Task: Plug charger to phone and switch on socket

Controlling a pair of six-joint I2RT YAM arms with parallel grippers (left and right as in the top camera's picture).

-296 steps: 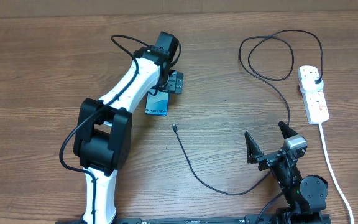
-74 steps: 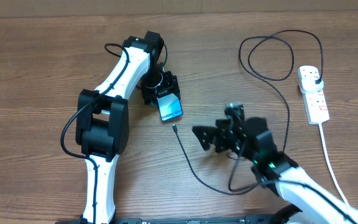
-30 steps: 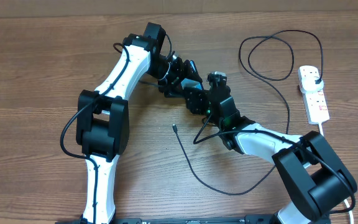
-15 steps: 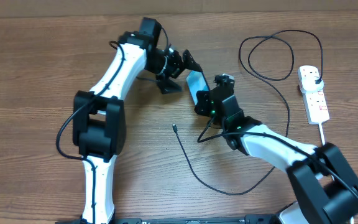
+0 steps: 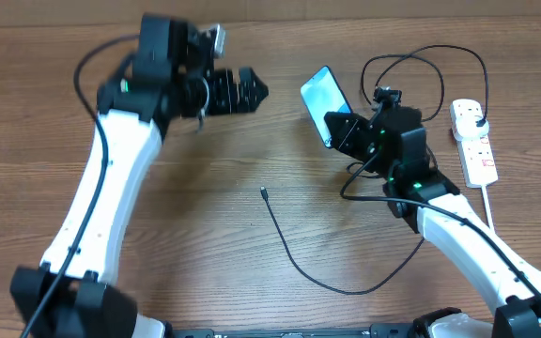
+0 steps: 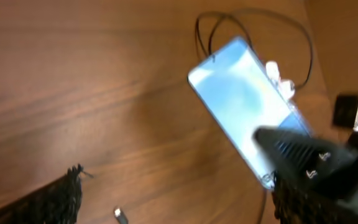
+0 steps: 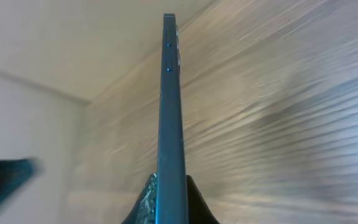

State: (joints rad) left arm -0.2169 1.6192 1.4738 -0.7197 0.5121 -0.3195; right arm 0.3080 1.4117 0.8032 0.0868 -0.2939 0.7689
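The phone (image 5: 323,101) lies beyond my fingers toward the right in the wrist view, so closing now would miss. My left gripper should move about 3 cm down and about 2 cm to the right first, then close on it.
The phone (image 5: 323,101), its light-blue screen lit, is lifted off the table and tilted, with my right gripper (image 5: 346,130) shut on its lower end. In the right wrist view the phone (image 7: 171,106) shows edge-on between the two fingers (image 7: 146,202). My left gripper (image 5: 244,90) hangs open and empty well to the left of it; its camera sees the phone (image 6: 241,102) ahead. The charger (image 5: 294,258) lies on the wood, its metal-tipped connector (image 5: 264,193) free and also visible as the connector (image 6: 120,216). The cable loops back to the white socket (image 5: 475,150).
The charger's white plug (image 5: 478,117) sits in the socket's far end. A loop of black cable (image 5: 411,80) lies behind the right arm. A thick white cord (image 5: 501,249) runs from the socket toward the front right edge.
The left gripper has opened, let go of the phone and pulled away to the left. The right gripper has shut on the phone and carried it rightward.
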